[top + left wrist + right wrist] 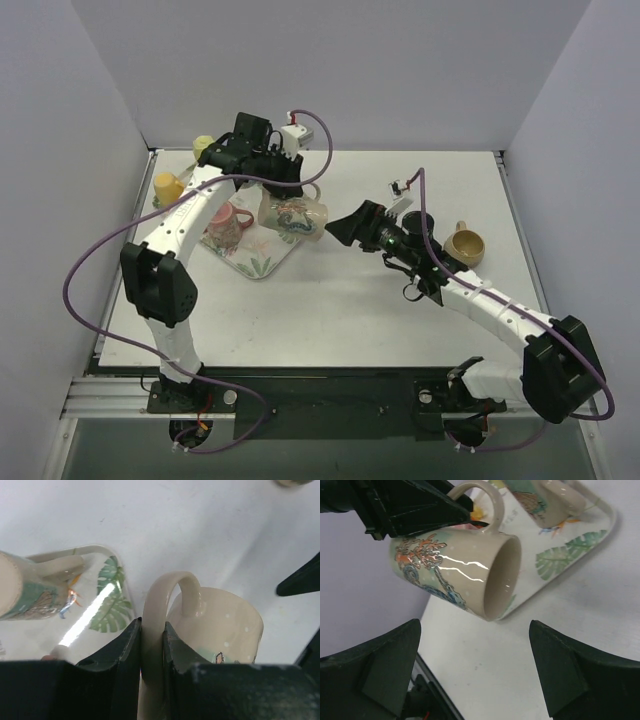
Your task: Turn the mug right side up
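Observation:
I will grab the cream mug by the rim of its opening (324, 224) (491, 611) with my right gripper next. That leaves the mug's base free to set upright.
A cream mug with a sea-creature print (293, 218) hangs on its side above the right edge of the tray, its mouth facing right. My left gripper (281, 190) is shut on its handle (152, 605) from above; the mug body (225, 625) shows beyond the fingers. In the right wrist view the mug (452, 572) is tilted, its open mouth turned towards my right gripper (480, 655). My right gripper (345, 228) is open and empty, just right of the mug's mouth and apart from it.
A white tray with a leaf print (255, 262) lies under the mug, with a second, pinkish mug (228, 222) on it. A yellow mug (168, 187) and a yellow cup (203, 147) stand at the back left. A tan mug (465, 245) stands at the right.

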Controlling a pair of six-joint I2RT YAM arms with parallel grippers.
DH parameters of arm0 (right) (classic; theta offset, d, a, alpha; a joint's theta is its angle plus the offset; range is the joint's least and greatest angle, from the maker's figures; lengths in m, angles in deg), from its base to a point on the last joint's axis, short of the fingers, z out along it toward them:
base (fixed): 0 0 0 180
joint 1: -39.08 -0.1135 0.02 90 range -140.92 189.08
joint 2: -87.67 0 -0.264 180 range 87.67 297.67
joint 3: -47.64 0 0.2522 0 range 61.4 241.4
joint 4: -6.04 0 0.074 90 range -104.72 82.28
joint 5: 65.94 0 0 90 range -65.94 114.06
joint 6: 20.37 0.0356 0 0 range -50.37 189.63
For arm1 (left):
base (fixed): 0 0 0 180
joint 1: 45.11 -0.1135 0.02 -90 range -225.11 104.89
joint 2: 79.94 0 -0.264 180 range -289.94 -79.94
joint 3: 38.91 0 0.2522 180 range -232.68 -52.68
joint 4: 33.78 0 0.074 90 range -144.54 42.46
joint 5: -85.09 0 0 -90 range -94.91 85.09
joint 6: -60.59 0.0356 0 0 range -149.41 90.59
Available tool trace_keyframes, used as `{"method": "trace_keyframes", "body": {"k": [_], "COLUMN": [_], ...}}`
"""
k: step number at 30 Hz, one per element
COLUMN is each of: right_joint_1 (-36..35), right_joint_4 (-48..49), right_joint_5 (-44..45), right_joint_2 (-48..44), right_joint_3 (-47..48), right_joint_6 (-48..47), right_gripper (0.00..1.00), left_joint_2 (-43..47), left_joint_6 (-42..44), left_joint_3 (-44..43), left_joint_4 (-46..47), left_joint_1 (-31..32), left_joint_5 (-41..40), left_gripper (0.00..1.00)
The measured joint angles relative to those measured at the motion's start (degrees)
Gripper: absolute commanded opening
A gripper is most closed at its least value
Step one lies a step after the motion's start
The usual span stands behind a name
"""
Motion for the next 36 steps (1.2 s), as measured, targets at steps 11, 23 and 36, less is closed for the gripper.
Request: {"method": "trace_keyframes", "body": {"k": [11, 23, 36], "right_joint_1": [-6.36, -7.58, 5.92], "right_joint_4": [12.50, 6.23, -52.94], "right_joint_5": [1.18, 1.09, 24.46], "right_joint_2": [-0.74, -2.71, 4.87], "right_joint_3": [-0.61, 2.60, 23.08], "right_joint_6": [10.99, 5.16, -19.85], "right_gripper": [0.56, 0.00, 0.00], "left_joint_2": [4.50, 6.95, 12.31], "left_joint_6": [-6.38, -8.07, 5.70], "left_joint_3": [-1.03, 0.98, 4.39], "left_joint_4": [-2.49, -0.17, 2.29], "left_joint_1": [2.89, 2.23, -0.98], "left_joint_5": [13.57, 16.02, -12.11], "left_gripper": [0.00, 0.82, 0.87]}}
